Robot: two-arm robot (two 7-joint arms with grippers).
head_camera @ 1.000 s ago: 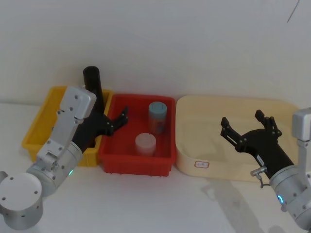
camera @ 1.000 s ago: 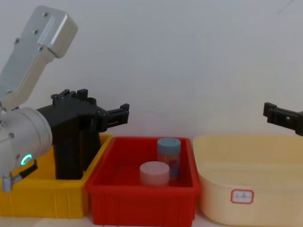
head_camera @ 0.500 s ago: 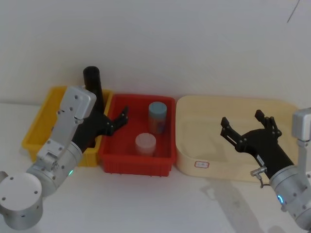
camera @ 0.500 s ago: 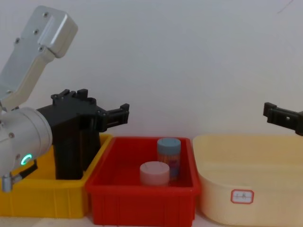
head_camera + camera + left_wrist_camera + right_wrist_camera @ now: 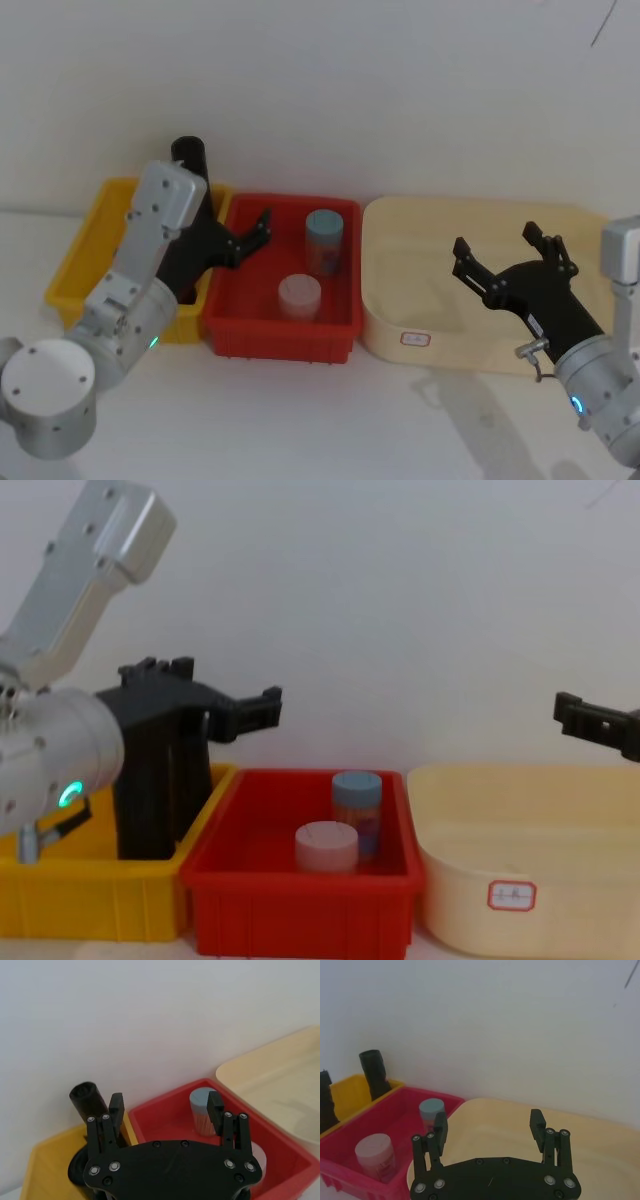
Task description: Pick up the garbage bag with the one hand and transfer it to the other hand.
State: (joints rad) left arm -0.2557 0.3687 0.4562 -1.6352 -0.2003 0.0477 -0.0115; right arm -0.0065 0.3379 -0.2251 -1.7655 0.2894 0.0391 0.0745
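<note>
Next, my left gripper picks up the nearer garbage bag by its upper end (image 5: 79,1167), since the yellow bin's sides close in around the bag's lower half.
The garbage bag (image 5: 189,165) is a black roll standing upright at the back right corner of a yellow bin (image 5: 78,262); it also shows in the chest view (image 5: 150,805) and the right wrist view (image 5: 374,1074). My left gripper (image 5: 235,232), on the green-ring arm, is open just to the right of the roll, over the wall between the yellow and red bins. In the left wrist view the garbage bag (image 5: 86,1102) stands outside the left gripper's (image 5: 165,1106) nearer finger, not between the two. My right gripper (image 5: 498,246), on the blue-ring arm, hangs open above the cream tub (image 5: 470,345).
A red bin (image 5: 280,340) between the yellow bin and the cream tub holds a blue-lidded jar (image 5: 324,240) and a shorter pale-lidded jar (image 5: 299,296). A white wall rises right behind the bins. White tabletop lies in front of them.
My left gripper has lifted a little and shifted right, its fingertip now higher over the red bin. The bag has not moved, and my right gripper has lifted very slightly.
</note>
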